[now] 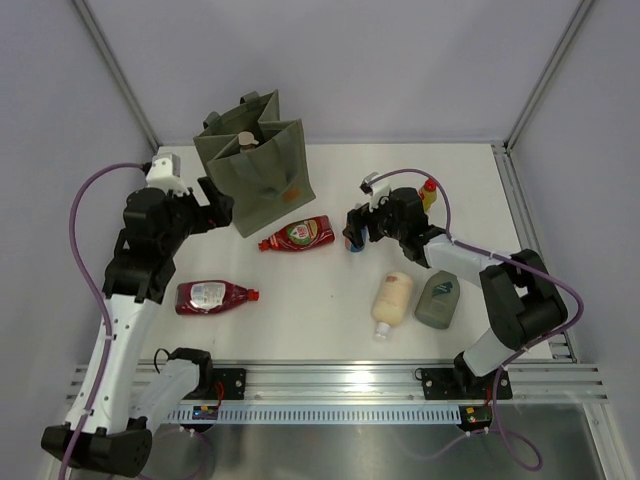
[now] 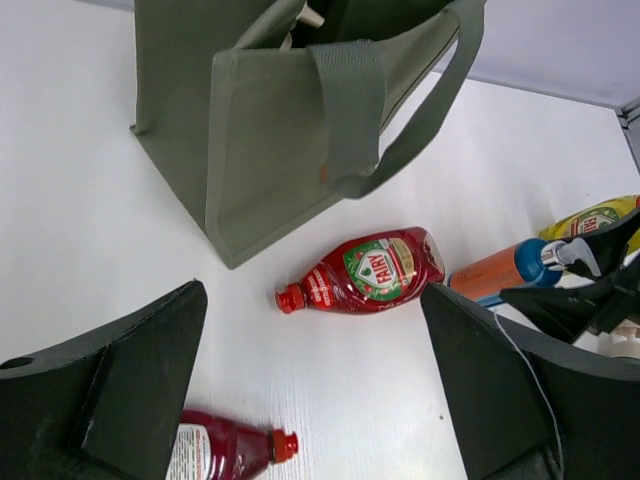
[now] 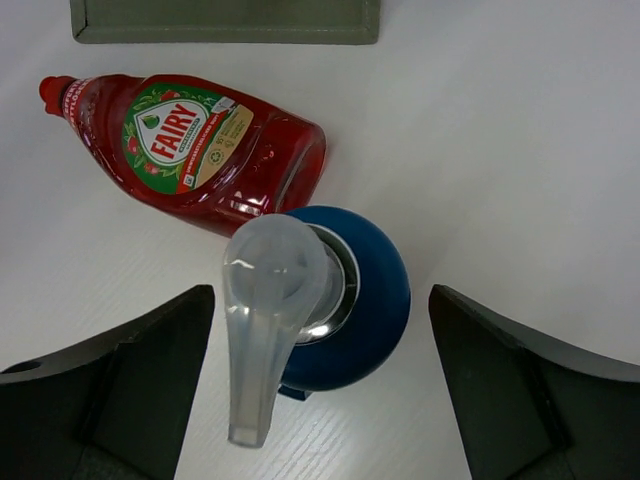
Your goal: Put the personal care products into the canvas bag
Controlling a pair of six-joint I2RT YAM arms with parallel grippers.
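Note:
The robot's right gripper should next grab the bottle by its upper body beneath the clear pump, to leave the blue bottle's base free to enter the bag (image 1: 262,172).
The olive canvas bag (image 1: 262,172) stands at the back left with a beige-pump bottle (image 1: 245,138) inside. My left gripper (image 1: 222,205) is open and empty beside the bag's left front; the bag also shows in the left wrist view (image 2: 270,130). A dark red bottle (image 1: 298,234) lies in front of the bag. A second dark red bottle (image 1: 212,296) lies near left. My right gripper (image 3: 320,295) is open, its fingers either side of the upright blue bottle (image 3: 380,300) with a clear pump (image 3: 268,290). Cream (image 1: 392,298) and grey-green (image 1: 438,298) bottles lie at the right, and a yellow bottle stands upright there.
White table inside grey walls with metal corner posts. A metal rail (image 1: 330,380) runs along the near edge. In the left wrist view the dark red bottle (image 2: 375,268) lies between my fingers and the bag, and the second one (image 2: 225,450) lies low left.

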